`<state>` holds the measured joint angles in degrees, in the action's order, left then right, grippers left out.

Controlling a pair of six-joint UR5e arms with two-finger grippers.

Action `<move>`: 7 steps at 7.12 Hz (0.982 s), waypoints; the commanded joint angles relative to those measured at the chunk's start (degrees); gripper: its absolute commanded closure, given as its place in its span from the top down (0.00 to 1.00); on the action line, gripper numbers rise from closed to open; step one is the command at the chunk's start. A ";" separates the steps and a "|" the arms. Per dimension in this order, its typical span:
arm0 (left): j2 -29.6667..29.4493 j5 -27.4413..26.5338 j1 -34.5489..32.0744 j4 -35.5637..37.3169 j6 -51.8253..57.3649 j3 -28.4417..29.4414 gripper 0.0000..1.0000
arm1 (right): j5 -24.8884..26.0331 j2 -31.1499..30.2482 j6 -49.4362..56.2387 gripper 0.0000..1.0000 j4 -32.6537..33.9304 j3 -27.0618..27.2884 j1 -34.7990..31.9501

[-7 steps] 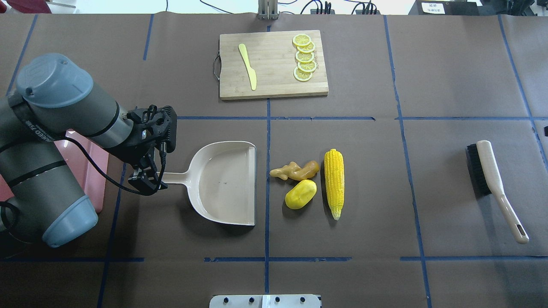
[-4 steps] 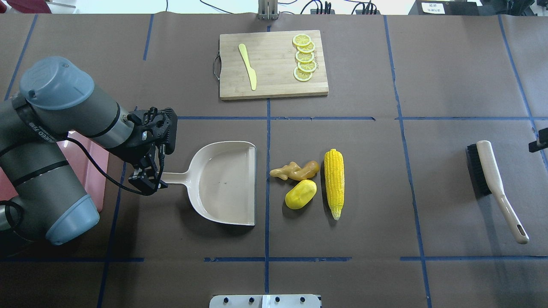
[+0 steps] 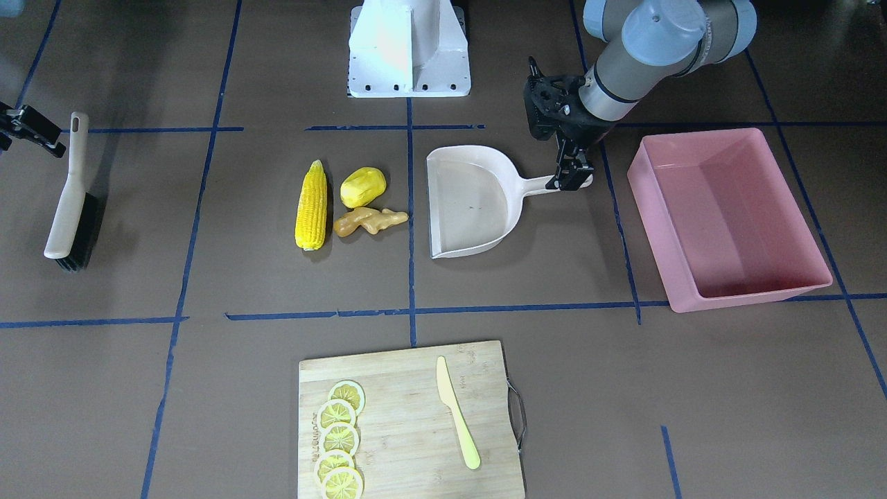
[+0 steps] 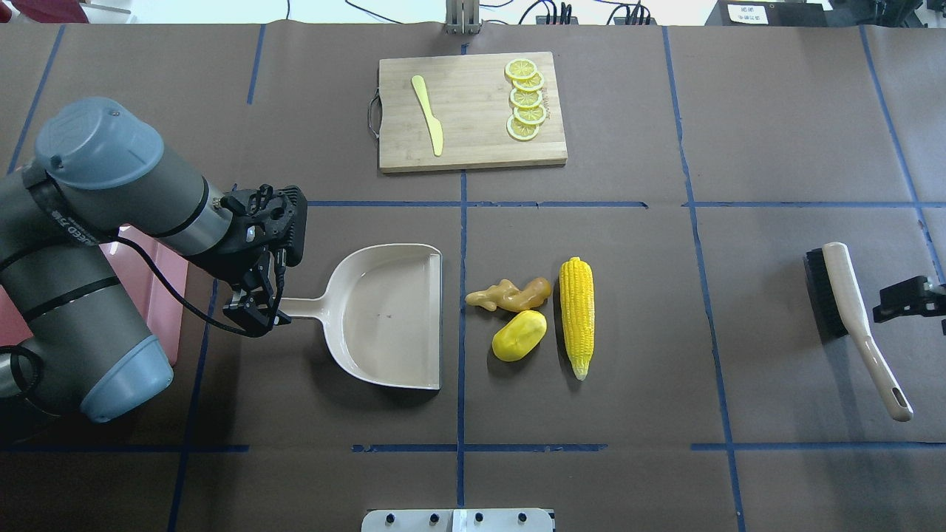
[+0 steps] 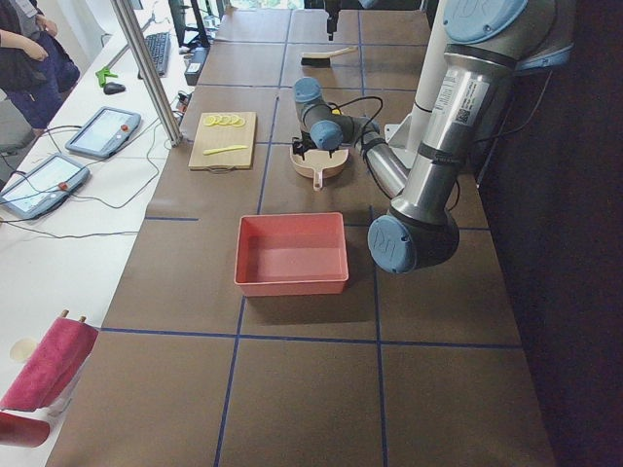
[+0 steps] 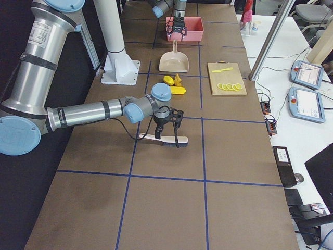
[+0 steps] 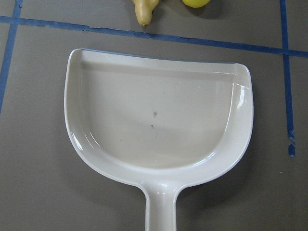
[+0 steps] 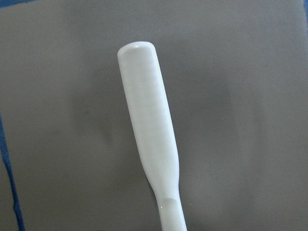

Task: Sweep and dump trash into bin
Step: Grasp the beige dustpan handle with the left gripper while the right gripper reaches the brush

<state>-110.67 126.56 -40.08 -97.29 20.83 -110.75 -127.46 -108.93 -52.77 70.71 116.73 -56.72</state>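
The right gripper grabs the black-bristled brush by its white handle (image 3: 77,145) next, to sweep the trash into the dustpan (image 3: 470,199).
The trash lies in a group at mid-table: a yellow corn cob (image 4: 577,314), a rounded yellow potato (image 4: 519,335) and a tan ginger root (image 4: 511,294). A beige dustpan (image 4: 388,318) lies just left of them with its open mouth facing them. My left gripper (image 4: 255,310) is above the end of the dustpan's handle, its jaws open. The pink bin (image 3: 727,208) stands beyond the handle, empty. My right gripper (image 4: 909,299) is open, just above the handle of the brush (image 4: 850,310).
A wooden cutting board (image 4: 473,111) lies at the far middle with a pale yellow knife (image 4: 429,114) and several lemon slices (image 4: 526,100). In the overhead view my left arm covers most of the bin (image 4: 159,295). The robot's white base (image 3: 409,48) stands behind the dustpan.
My right gripper has come into view from the right edge, over the brush handle. My left gripper has shifted slightly at the dustpan handle. The dustpan and trash have not moved.
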 commanded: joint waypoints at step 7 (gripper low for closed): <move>-0.07 0.00 0.00 0.00 0.09 0.00 0.99 | 1.78 -1.54 -7.08 0.98 -15.78 -9.78 9.70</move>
<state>-110.68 126.56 -40.08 -97.29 20.91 -110.76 -125.66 -109.53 -59.75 55.07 106.51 -47.25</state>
